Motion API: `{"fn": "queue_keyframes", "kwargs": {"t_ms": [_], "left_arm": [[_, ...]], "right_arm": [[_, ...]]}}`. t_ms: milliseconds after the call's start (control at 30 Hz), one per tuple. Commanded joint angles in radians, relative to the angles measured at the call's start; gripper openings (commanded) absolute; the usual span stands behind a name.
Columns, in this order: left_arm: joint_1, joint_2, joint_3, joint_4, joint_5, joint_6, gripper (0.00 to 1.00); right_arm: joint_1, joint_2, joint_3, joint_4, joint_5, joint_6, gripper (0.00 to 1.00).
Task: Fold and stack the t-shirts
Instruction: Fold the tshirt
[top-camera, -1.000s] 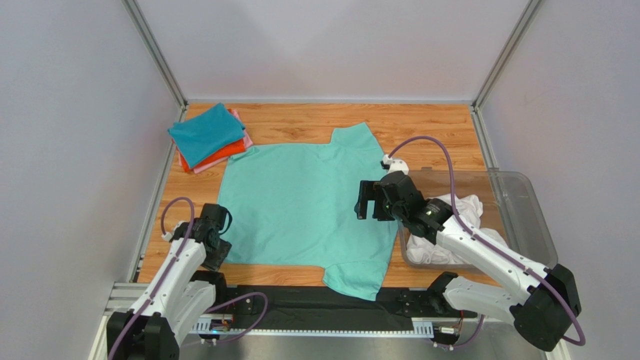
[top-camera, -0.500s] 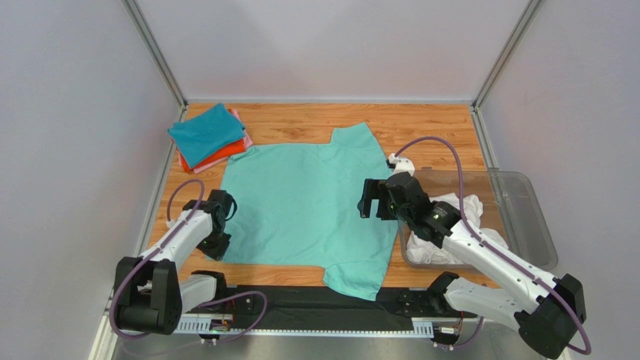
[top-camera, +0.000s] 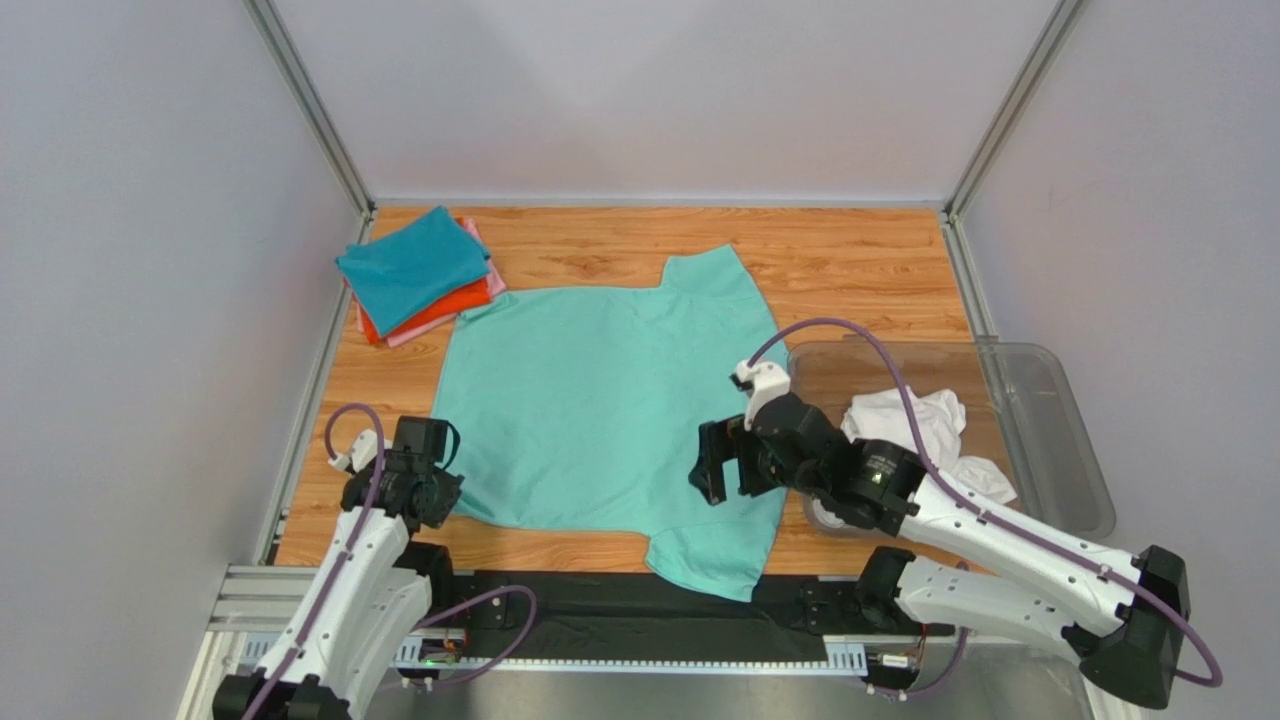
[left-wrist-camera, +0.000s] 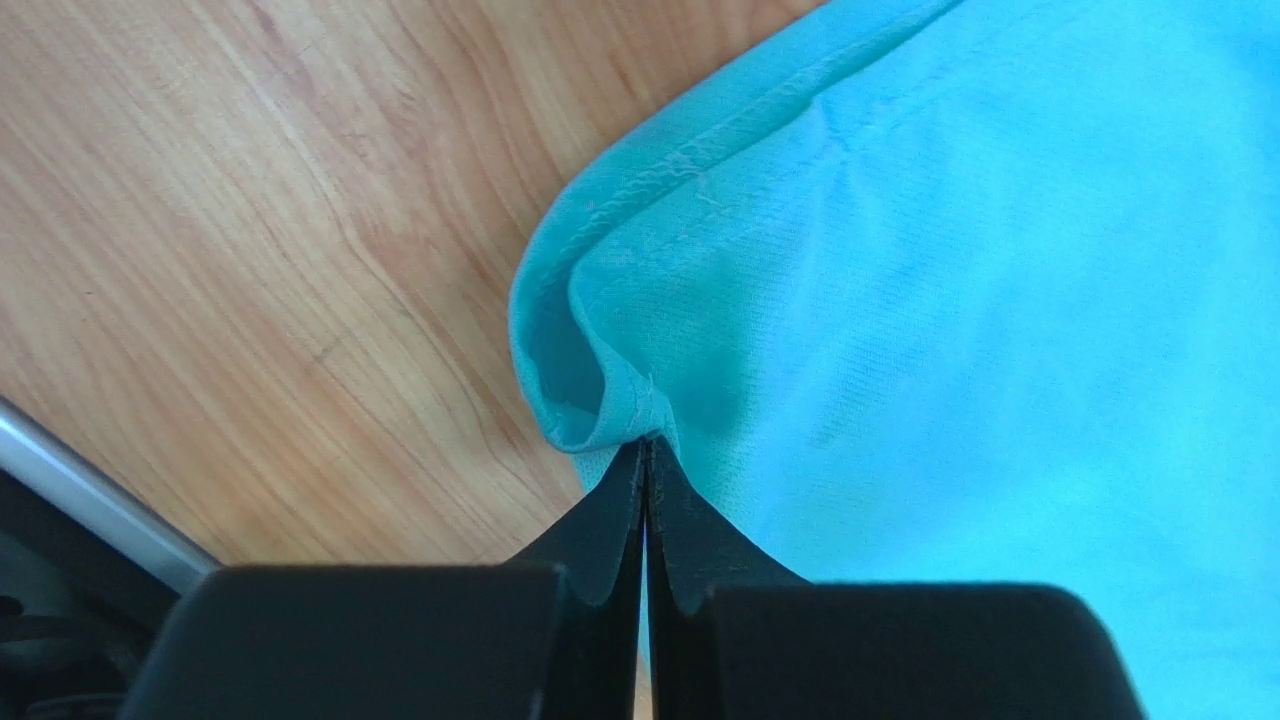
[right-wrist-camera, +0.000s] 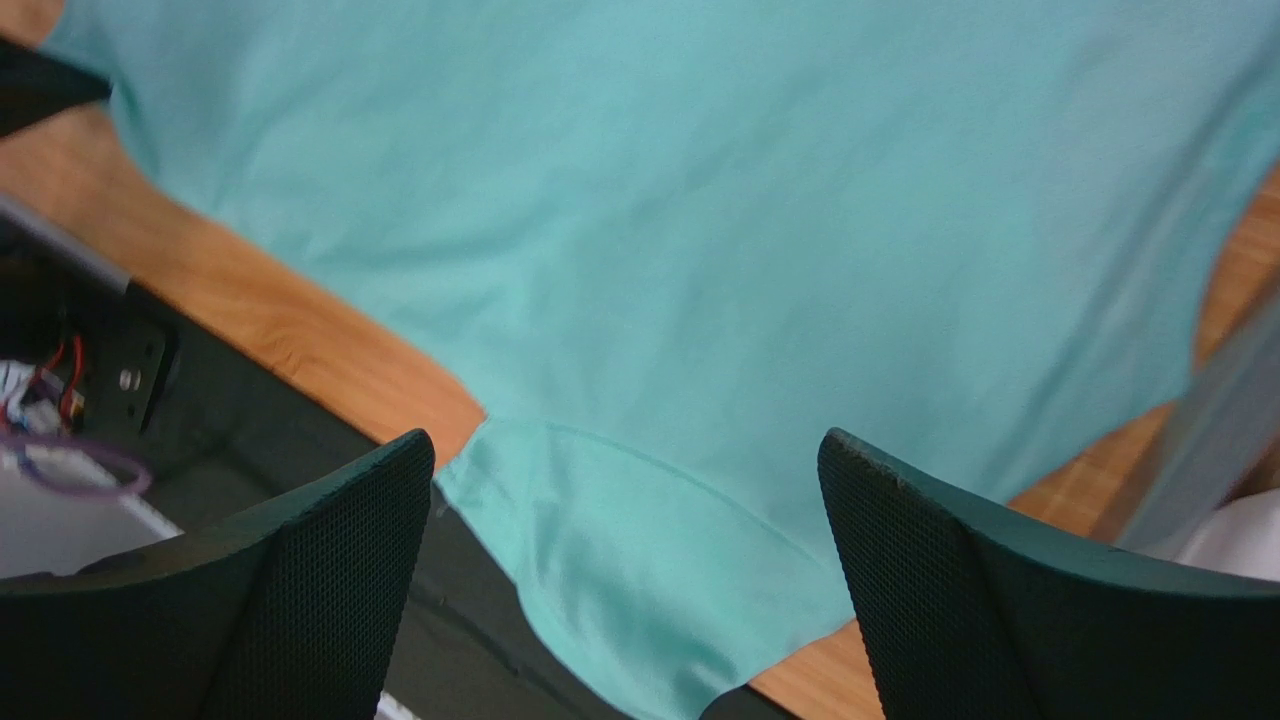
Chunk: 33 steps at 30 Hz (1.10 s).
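My right gripper should next grab the mint-green t-shirt's near sleeve at its hanging edge, so that it can fold that side of the t-shirt inward over its body.
The mint-green t-shirt (top-camera: 601, 413) lies spread flat on the wooden table, one sleeve hanging over the near edge. My left gripper (top-camera: 425, 488) is shut on its near-left hem corner (left-wrist-camera: 609, 413), which bunches up at the fingertips. My right gripper (top-camera: 718, 465) is open and empty, held above the shirt's near-right part; its view shows the near sleeve (right-wrist-camera: 661, 555) below the jaws. A folded stack sits at the far left: teal-blue shirt (top-camera: 409, 267) on top, pink (top-camera: 478, 240) and orange-red (top-camera: 451, 308) under it. A crumpled white shirt (top-camera: 909, 428) lies in the bin.
A clear plastic bin (top-camera: 1037, 420) stands at the right, beside the shirt's right edge. A black strip and metal rail (top-camera: 601, 615) run along the near table edge. Grey walls enclose the table on three sides.
My left gripper has drawn back toward the near edge at the shirt's near-left corner. My right gripper has moved nearer and left, over the shirt's near-right part.
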Motion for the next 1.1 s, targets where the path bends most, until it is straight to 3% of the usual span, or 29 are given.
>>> {"fn": "queue_keyframes", "kwargs": {"t_ms": [0,300,500,667,867,1067], "left_arm": [[0.003,-0.058,0.007,0.03,0.009,0.022,0.0],[0.003,-0.059,0.05,-0.068,-0.041,0.0,0.0],[0.003,-0.073,0.057,-0.082,-0.038,0.008,0.0],[0.003,-0.096,0.058,-0.083,-0.051,0.034,0.0],[0.003,-0.101,0.066,-0.093,-0.057,0.049,0.0],[0.003,-0.104,0.064,-0.09,-0.061,0.046,0.0]], "right_arm": [[0.128,-0.034,-0.04,-0.052,-0.016,0.024,1.0],[0.526,0.121,-0.079,-0.067,0.047,0.213,0.96],[0.669,0.267,-0.053,-0.058,0.065,0.247,0.87],[0.682,0.414,-0.025,-0.039,0.07,0.267,0.68],[0.68,0.457,0.012,-0.114,0.176,0.314,0.64],[0.68,0.402,0.027,-0.156,0.168,0.298,0.64]]}}
